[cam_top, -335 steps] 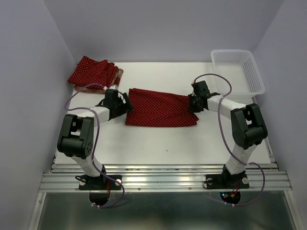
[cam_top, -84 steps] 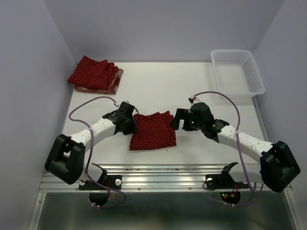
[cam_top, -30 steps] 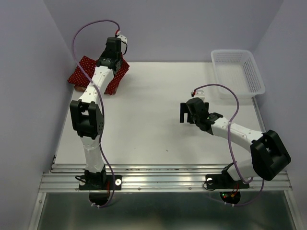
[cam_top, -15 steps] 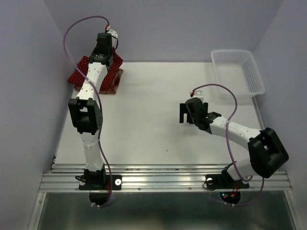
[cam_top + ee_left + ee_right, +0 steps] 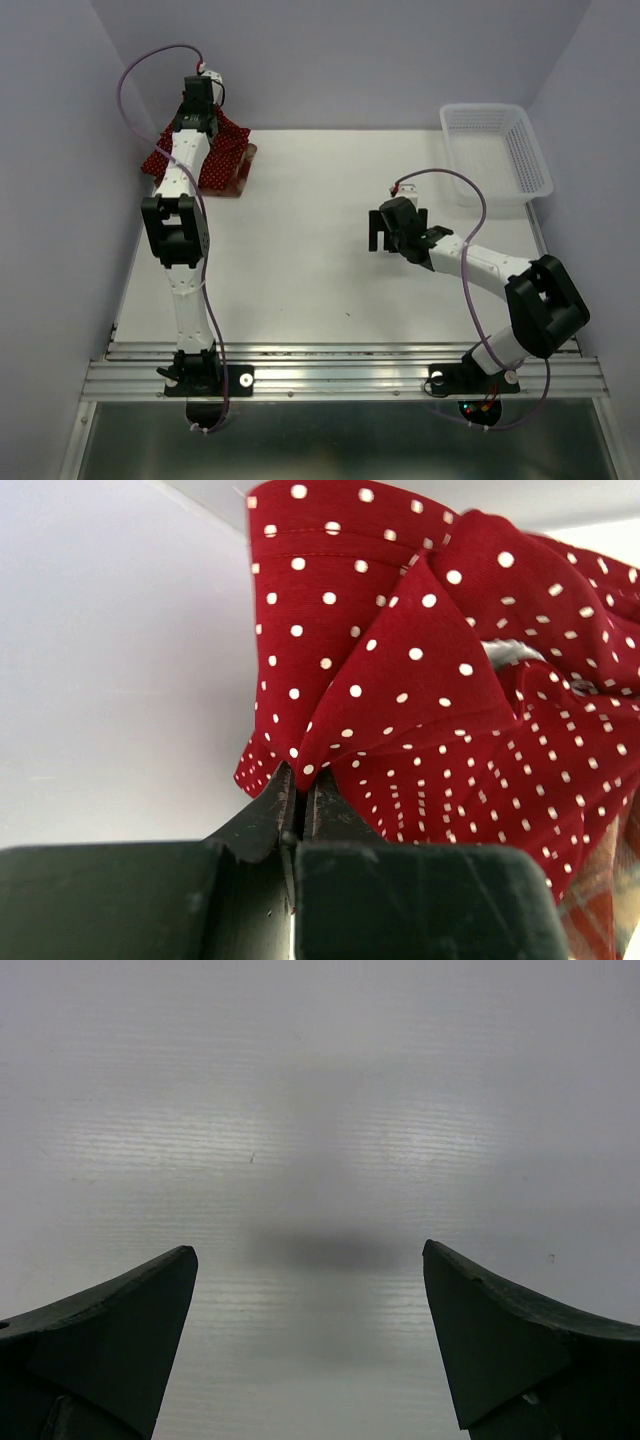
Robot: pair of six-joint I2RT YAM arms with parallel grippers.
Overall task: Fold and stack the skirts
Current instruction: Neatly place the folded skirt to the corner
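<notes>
The bunched edge of the skirt is short of the pile's left side and would come down short now. I need to lower it about 6 cm and move it about 5 cm to the left, and then open my left gripper.
At the table's back left corner lies a pile of skirts. A dark red polka-dot skirt (image 5: 226, 148) is on top, and the plaid skirt (image 5: 243, 172) shows at the pile's lower right edge. My left gripper (image 5: 200, 112) reaches over this pile. In the left wrist view it (image 5: 298, 778) is shut on the bunched edge of a polka-dot skirt (image 5: 430, 680), with more dotted cloth and a strip of the plaid skirt (image 5: 605, 920) beyond. My right gripper (image 5: 382, 238) hovers over bare table at centre right. Its jaws (image 5: 310, 1260) are open with nothing between them.
A white mesh basket (image 5: 530, 150) stands at the back right corner. The left wall runs close beside the skirt pile and the left arm. The metal rail with both arm bases (image 5: 340, 375) lines the near edge.
The left arm has swung further left and back, carrying the polka-dot skirt over the pile. The right arm has drawn slightly back, its gripper now open.
</notes>
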